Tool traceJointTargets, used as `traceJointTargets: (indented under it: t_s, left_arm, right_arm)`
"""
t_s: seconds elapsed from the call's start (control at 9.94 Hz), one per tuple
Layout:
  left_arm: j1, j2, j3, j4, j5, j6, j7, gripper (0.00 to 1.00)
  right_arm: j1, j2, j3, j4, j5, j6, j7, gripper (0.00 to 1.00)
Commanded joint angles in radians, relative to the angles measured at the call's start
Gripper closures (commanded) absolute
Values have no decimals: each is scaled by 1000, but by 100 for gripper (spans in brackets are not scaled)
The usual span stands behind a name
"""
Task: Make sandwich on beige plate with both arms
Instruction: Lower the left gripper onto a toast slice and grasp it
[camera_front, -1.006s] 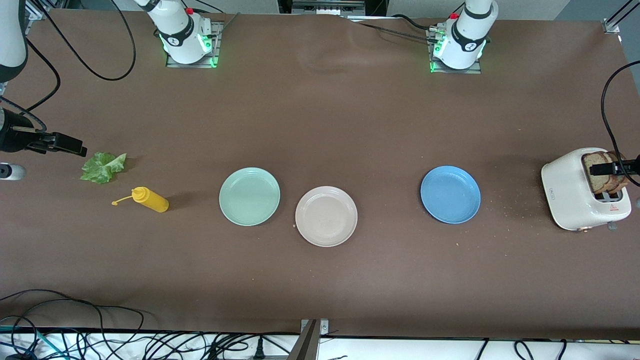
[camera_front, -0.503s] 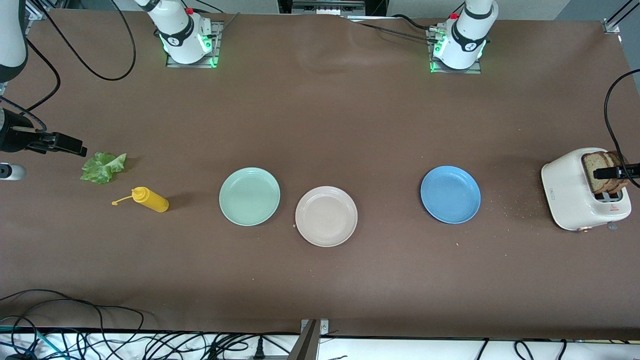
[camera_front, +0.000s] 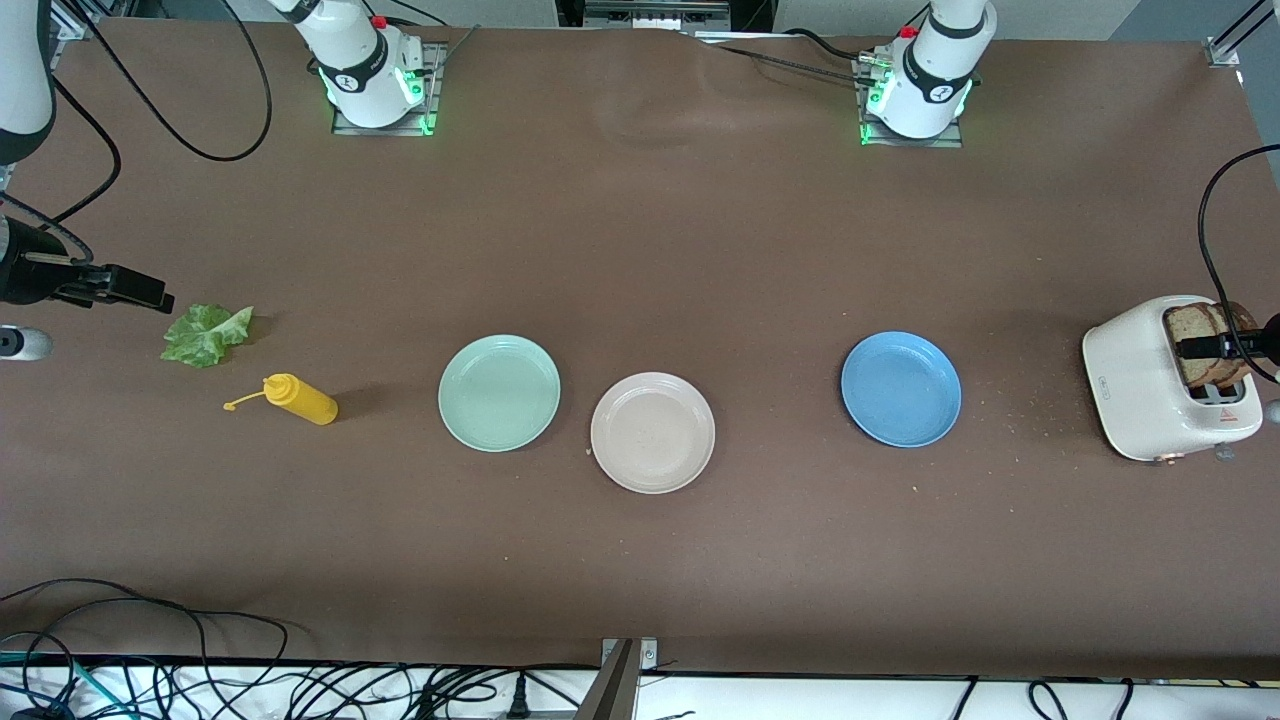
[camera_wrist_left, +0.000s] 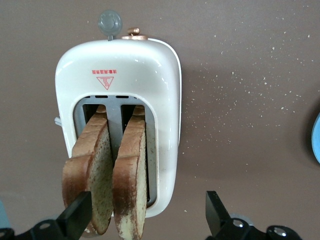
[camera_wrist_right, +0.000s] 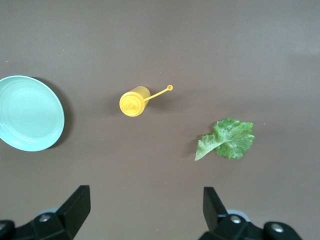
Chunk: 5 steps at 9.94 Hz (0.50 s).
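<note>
My left gripper's fingers reach down beside the bread slice (camera_front: 1190, 323) in the toaster, so it is time to close on the slice now.
The beige plate (camera_front: 652, 432) lies bare mid-table. Two brown bread slices (camera_front: 1205, 340) (camera_wrist_left: 107, 175) stand up out of the white toaster (camera_front: 1135, 385) (camera_wrist_left: 117, 65) at the left arm's end. My left gripper (camera_front: 1205, 347) (camera_wrist_left: 146, 210) hovers open over the toaster, only the slice nearer the blue plate between its fingers, gripping nothing. A green lettuce leaf (camera_front: 207, 333) (camera_wrist_right: 227, 139) lies on the table at the right arm's end. My right gripper (camera_front: 135, 288) (camera_wrist_right: 145, 205) hangs open and empty over bare table beside the leaf.
A mint green plate (camera_front: 499, 392) (camera_wrist_right: 27, 112) sits beside the beige one, toward the right arm's end. A blue plate (camera_front: 901, 389) lies toward the toaster. A yellow squeeze bottle (camera_front: 300, 399) (camera_wrist_right: 134, 101) lies near the lettuce. Crumbs dot the table by the toaster.
The left gripper has shifted slightly over the toaster. The right arm and everything on the table stay put.
</note>
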Motion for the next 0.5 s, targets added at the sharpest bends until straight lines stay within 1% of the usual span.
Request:
traceJointTargets:
  t_s: [0.0, 0.2, 0.4]
  left_arm:
    - [22, -13, -10, -25, -8, 24, 15, 5]
    - [22, -13, -10, -31, -8, 24, 11, 28]
    - [33, -12, -10, -29, -26, 25, 8, 59]
  right_arm:
    - [-8, -7, 6, -6, 5, -4, -6, 0]
    - [-8, -7, 6, -6, 5, -4, -5, 0]
    - [-8, -7, 6, -6, 5, -4, -5, 0]
